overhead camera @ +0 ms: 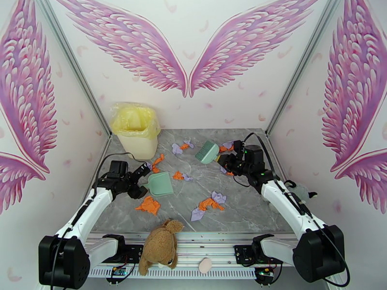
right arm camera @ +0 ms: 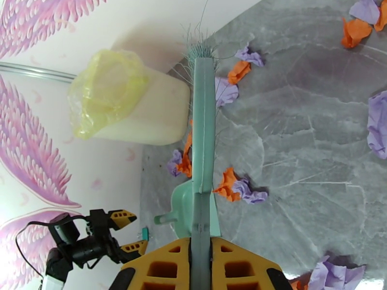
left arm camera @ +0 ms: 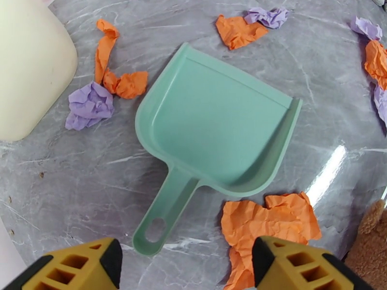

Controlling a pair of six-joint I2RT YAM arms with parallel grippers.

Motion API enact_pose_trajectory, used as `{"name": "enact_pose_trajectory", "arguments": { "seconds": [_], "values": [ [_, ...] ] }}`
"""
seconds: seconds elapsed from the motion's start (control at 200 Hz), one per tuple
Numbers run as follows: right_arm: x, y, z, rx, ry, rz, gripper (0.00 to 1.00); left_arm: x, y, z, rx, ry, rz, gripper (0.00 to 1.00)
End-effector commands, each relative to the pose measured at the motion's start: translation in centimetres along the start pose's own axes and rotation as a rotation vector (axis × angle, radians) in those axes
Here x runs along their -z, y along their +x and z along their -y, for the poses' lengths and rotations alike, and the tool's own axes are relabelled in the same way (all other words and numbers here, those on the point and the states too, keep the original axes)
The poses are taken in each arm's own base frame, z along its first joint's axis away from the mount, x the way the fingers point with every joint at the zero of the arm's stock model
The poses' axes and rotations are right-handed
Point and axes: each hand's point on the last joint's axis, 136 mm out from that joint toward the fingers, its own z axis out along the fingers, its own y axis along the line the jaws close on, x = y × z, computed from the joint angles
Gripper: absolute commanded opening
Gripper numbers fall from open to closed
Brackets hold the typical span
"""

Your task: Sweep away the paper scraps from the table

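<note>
I need to grab the dustpan (overhead camera: 160, 183) by its handle with my left gripper next, across the handle's sides. That leaves the dustpan's wide edge free for the swept paper scraps.
The mint-green dustpan (overhead camera: 160, 183) lies flat on the grey marble table (overhead camera: 251, 209), its handle (left arm camera: 162, 218) pointing at my left gripper (left arm camera: 186, 267). That gripper is open and stops just short of the handle, holding nothing. My right gripper (right arm camera: 200, 264) is shut on a mint-green brush (right arm camera: 203, 141), whose bristled head (overhead camera: 208, 152) hangs over the far middle of the table. Orange and light-purple paper scraps lie scattered: an orange wad (left arm camera: 268, 223) by the dustpan's near side, an orange-and-purple cluster (overhead camera: 209, 205) in the front centre, and a small pair (overhead camera: 180, 176) by the dustpan.
A cream bin lined with a yellow bag (overhead camera: 135, 129) stands at the far left corner. A brown plush toy (overhead camera: 162, 245) sits on the near metal edge. More scraps (overhead camera: 226, 147) lie near the right gripper (overhead camera: 227, 160), others (left arm camera: 89, 105) beside the bin.
</note>
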Motion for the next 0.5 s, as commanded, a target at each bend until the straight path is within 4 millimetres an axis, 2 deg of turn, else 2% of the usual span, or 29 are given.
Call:
{"name": "enact_pose_trajectory", "arguments": {
  "seconds": [0.0,0.1,0.335,0.495],
  "values": [
    [0.6,-0.7,-1.7,0.027,-0.055,0.014,0.09,-0.9,0.2,0.6,-0.01,0.032,0.037,0.79],
    [0.4,-0.4,-1.4,0.024,-0.058,0.008,0.09,-1.9,0.6,0.6,0.002,0.055,0.021,0.79],
    [0.1,0.0,-1.0,0.018,-0.066,-0.002,0.09,-3.1,1.0,-0.8,0.019,0.055,0.017,0.78],
    [-0.3,0.2,-0.6,0.011,-0.066,-0.01,0.09,-3.7,1.6,-1.0,-0.004,0.065,-0.026,0.78]
  ]
}}
